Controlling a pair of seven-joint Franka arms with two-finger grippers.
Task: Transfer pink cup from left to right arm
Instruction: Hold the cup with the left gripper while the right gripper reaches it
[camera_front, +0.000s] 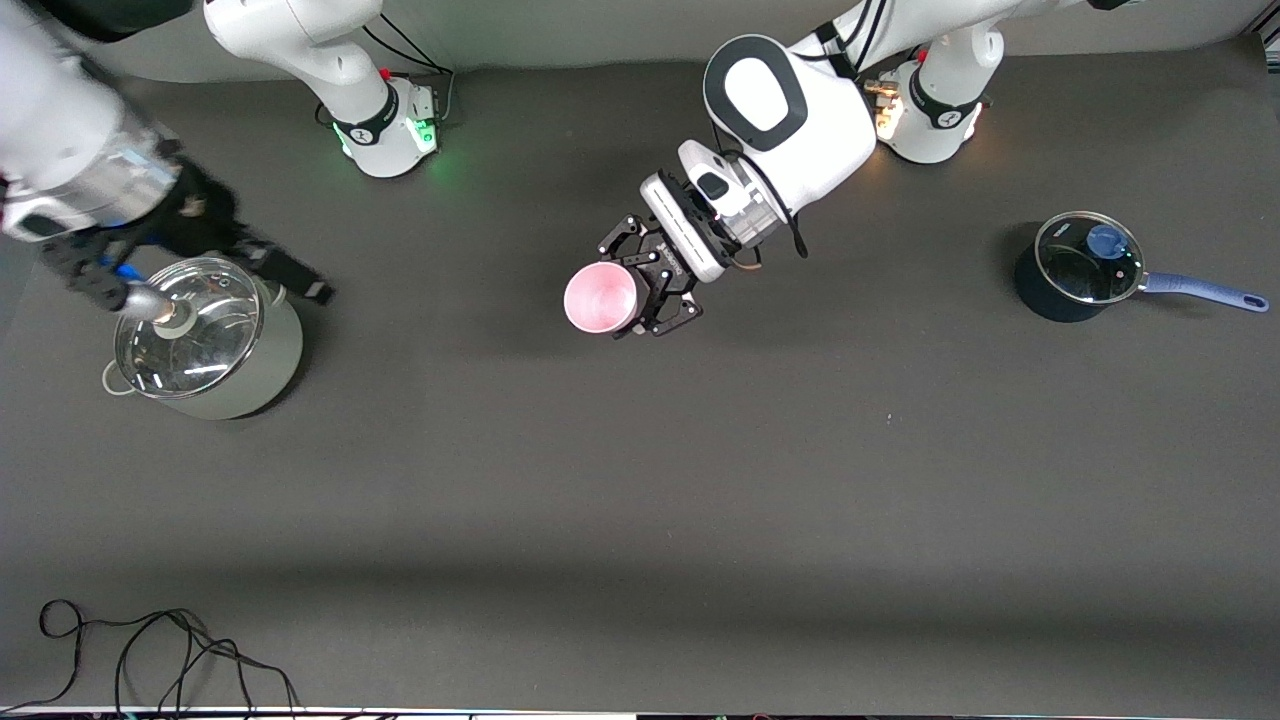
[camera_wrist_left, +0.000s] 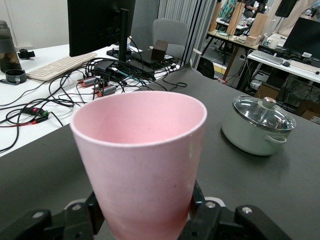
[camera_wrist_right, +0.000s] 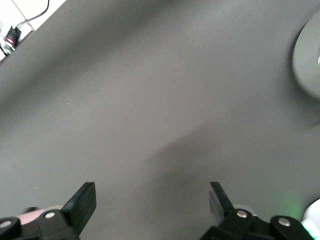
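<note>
The robot's right gripper should next take hold of the pink cup by its open rim (camera_front: 567, 300), because the left gripper is clamped around the cup's lower side.
The pink cup (camera_front: 600, 298) is held over the middle of the table, its open mouth showing in the front view. My left gripper (camera_front: 630, 288) is shut on it, one finger on each side of its lower wall. In the left wrist view the cup (camera_wrist_left: 140, 165) fills the middle, with my left gripper (camera_wrist_left: 145, 225) clamped round its base. My right gripper (camera_front: 285, 270) is open and empty, over the table beside the pale green pot at the right arm's end. In the right wrist view my right gripper (camera_wrist_right: 150, 200) has only bare grey table between its fingers.
A pale green pot with a glass lid (camera_front: 205, 335) stands at the right arm's end and also shows in the left wrist view (camera_wrist_left: 257, 125). A dark blue saucepan with a glass lid (camera_front: 1085, 265) stands at the left arm's end. Black cables (camera_front: 150, 660) lie at the table's near edge.
</note>
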